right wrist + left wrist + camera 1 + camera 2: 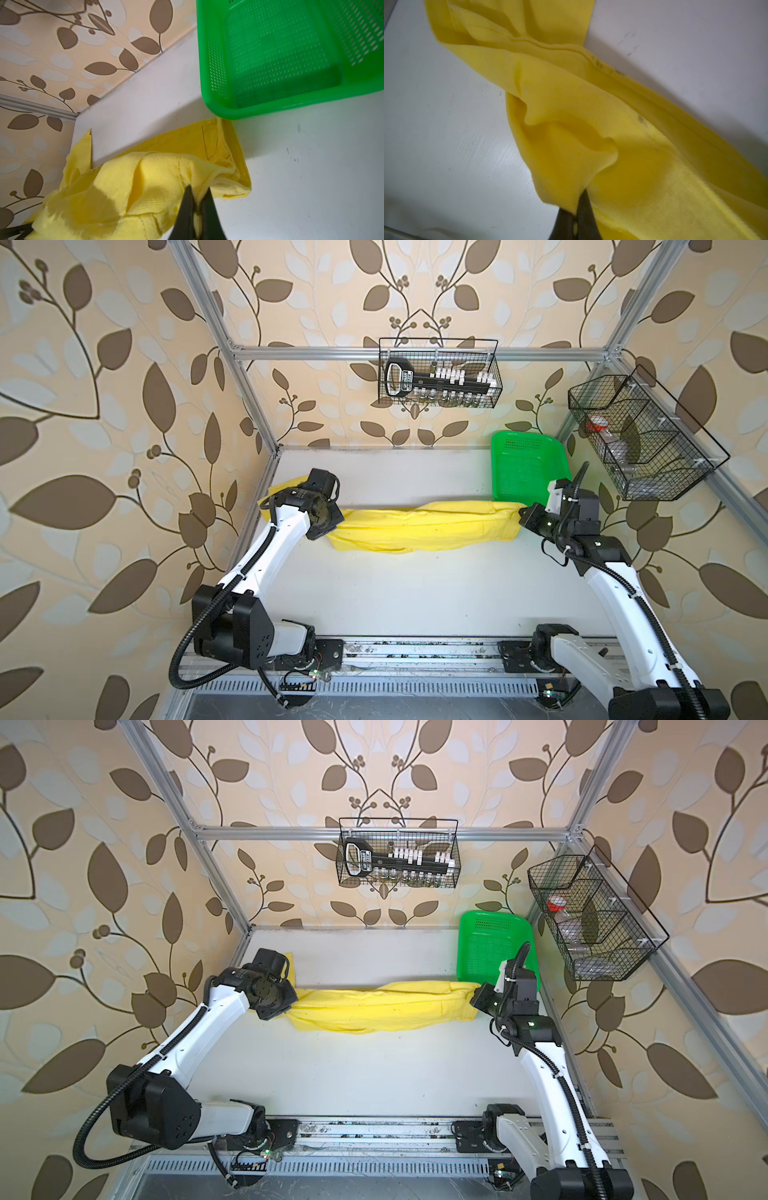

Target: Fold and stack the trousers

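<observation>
The cloth hangs stretched above the table, so my left gripper should keep holding it while it lowers about 6 cm and moves about 2 cm back toward my base, and only then let go. If I opened now, the cloth would drop short in a narrow strip.
The bright yellow trousers (pixel 419 524) (pixel 382 1004) hang stretched across the back half of the white table (pixel 415 597) in both top views, sagging in the middle. My left gripper (pixel 332 524) (pixel 578 199) is shut on the cloth at their left end; a further yellow part (pixel 282 491) lies behind that arm. At their right end my right gripper (pixel 521 516) (pixel 198 192) is shut on a bunched fold beside the waistband (pixel 234 158). Both pairs of fingertips (pixel 584 207) (pixel 187 199) pinch yellow cloth in the wrist views.
A green plastic mesh basket (pixel 525 466) (pixel 494 944) (pixel 270 62) stands tilted at the back right, just behind the right gripper. Black wire baskets hang on the back rail (pixel 438 373) and the right rail (pixel 640 435). The table's left and right edges meet the aluminium frame.
</observation>
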### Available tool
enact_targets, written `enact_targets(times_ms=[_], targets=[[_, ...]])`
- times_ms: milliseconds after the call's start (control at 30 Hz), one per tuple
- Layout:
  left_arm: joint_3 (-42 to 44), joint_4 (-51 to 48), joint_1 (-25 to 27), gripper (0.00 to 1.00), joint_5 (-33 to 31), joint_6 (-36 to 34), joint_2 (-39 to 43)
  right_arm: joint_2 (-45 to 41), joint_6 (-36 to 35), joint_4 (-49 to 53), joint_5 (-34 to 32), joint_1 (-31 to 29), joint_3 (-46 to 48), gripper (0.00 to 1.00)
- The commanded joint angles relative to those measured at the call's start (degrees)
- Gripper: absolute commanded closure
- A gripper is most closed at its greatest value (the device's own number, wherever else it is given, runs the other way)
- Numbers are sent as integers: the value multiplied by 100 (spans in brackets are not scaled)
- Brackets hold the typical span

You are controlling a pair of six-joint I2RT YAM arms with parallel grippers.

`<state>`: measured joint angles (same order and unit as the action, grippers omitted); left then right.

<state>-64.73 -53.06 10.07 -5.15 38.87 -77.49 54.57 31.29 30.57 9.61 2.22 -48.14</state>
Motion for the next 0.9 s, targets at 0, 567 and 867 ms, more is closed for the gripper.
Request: enact_targets(times_ms=[0, 567, 867], targets=[[251, 167, -66, 100, -242, 91, -121, 6, 233, -248, 161, -74, 420, 100], [131, -426, -66, 46, -211, -234, 173, -866, -25, 893, 242, -97, 1035, 100], [-320, -89, -66, 23, -26, 54, -250, -1151, 227, 1353, -574, 331, 1320, 100]])
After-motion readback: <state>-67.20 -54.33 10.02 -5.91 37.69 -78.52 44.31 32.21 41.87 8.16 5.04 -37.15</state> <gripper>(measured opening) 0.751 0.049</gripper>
